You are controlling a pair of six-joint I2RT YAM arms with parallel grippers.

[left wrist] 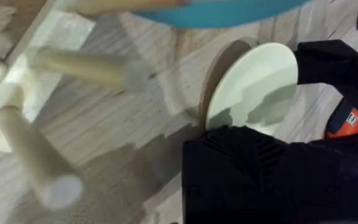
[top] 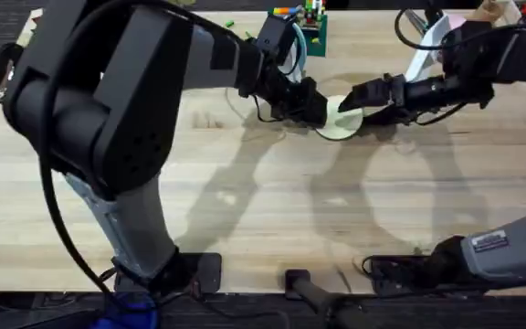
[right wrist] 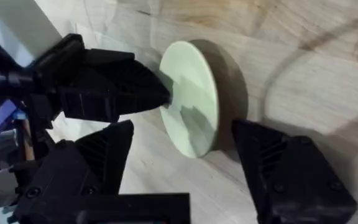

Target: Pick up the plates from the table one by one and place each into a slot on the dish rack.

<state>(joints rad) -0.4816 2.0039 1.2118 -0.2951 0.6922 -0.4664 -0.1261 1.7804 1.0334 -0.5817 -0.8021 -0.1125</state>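
Observation:
The pale cream-yellow plate should go upright in a slot on the dish rack, so my right gripper should next grab it by its rim.
A pale cream-yellow plate is held nearly flat just over the wooden table, at the far middle. My left gripper is shut on its rim; in the right wrist view its black tip meets the plate's edge. My right gripper is open, one finger on each side of the plate and both apart from it. Close by, the dish rack's pegs rise from its pale base, with a teal plate just beyond them.
A green block stand with colourful bits sits behind the left gripper at the table's far edge. The left arm looms large over the table's left half. Bare wood spreads across the near middle.

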